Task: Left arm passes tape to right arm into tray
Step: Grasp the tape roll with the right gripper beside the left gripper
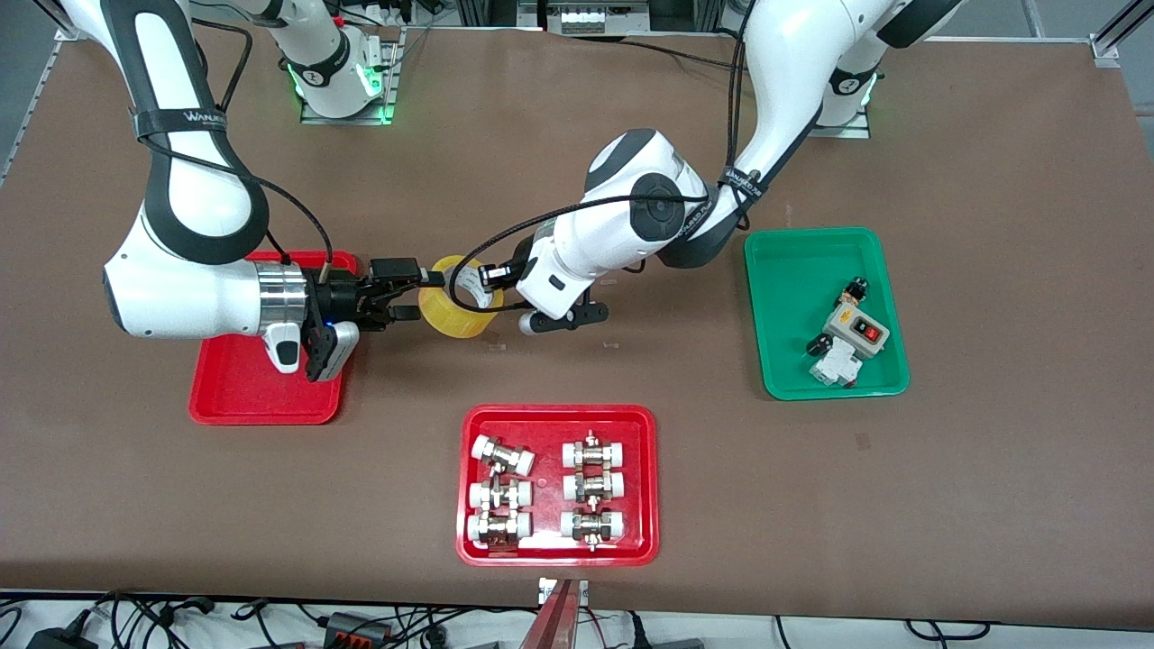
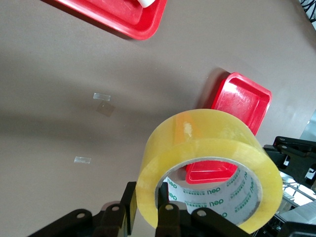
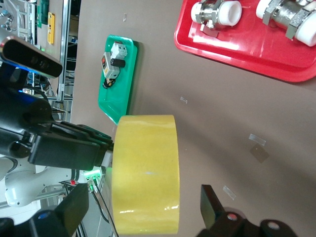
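Next, my right gripper grabs the yellow roll [image 1: 446,297] across its two flat sides to take it to the red tray.
The tape [image 1: 462,311], a yellowish roll with a pale printed core, hangs in the air over bare table, just off the plain red tray [image 1: 236,389] toward the left arm's end. My left gripper [image 1: 491,274] is shut on the roll's wall, one finger inside the ring and one outside, as the left wrist view [image 2: 148,210] shows on the tape [image 2: 207,148]. My right gripper [image 1: 417,296] is open, its fingers on either side of the tape [image 3: 145,168] with gaps; it is over bare table. The tray also shows in the left wrist view [image 2: 244,96].
A wider red tray [image 1: 469,532] with several white-capped metal fittings lies nearer the front camera. A green tray [image 1: 775,306] with a switch box lies toward the left arm's end. Small tape scraps [image 2: 104,106] lie on the brown table.
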Robot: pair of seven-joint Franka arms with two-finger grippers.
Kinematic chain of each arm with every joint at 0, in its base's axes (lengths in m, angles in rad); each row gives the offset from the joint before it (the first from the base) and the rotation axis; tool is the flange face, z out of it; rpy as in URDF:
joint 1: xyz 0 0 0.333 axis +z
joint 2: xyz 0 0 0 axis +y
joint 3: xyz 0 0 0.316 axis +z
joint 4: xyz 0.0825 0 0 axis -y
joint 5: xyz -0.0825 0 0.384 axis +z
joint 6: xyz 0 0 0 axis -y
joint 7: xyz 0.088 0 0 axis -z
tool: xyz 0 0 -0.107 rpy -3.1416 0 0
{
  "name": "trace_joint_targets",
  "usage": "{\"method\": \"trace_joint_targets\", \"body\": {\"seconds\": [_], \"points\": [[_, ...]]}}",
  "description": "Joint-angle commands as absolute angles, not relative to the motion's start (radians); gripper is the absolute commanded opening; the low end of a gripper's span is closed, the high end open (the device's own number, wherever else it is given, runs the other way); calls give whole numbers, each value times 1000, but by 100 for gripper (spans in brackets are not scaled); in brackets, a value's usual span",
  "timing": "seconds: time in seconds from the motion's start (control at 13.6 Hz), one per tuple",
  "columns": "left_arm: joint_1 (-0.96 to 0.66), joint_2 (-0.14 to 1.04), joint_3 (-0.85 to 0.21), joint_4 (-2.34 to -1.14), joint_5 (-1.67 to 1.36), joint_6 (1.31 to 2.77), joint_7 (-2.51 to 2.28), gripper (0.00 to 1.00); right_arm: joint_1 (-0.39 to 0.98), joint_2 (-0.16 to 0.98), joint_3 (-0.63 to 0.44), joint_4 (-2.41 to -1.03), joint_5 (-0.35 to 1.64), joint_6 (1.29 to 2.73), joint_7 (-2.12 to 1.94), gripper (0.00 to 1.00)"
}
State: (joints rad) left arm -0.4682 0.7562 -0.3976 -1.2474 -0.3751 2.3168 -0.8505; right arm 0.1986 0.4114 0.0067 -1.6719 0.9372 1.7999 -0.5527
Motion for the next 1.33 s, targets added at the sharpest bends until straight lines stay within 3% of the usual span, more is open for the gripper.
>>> {"method": "trace_joint_targets", "body": {"seconds": [0.0, 0.59, 0.66, 0.81, 0.88, 1.25], "points": [[-483, 781, -390, -1193, -391, 2316, -861, 1, 206, 425, 3, -1652, 959, 1804, -578, 100], [-483, 779, -391, -1193, -391, 2316, -861, 2, 206, 437, 3, -1652, 962, 1804, -627, 100], [-483, 779, -391, -1193, -391, 2316, -861, 2, 206, 437, 3, -1652, 963, 1802, -627, 92], [-483, 779, -390, -1193, -391, 2316, -859, 2, 206, 437, 3, -1652, 963, 1799, -627, 49], [-483, 781, -391, -1193, -391, 2316, -859, 2, 207, 437, 3, -1652, 963, 1799, -627, 37], [-483, 781, -390, -1193, -391, 2316, -859, 2, 206, 437, 3, -1652, 963, 1801, -629, 30]]}}
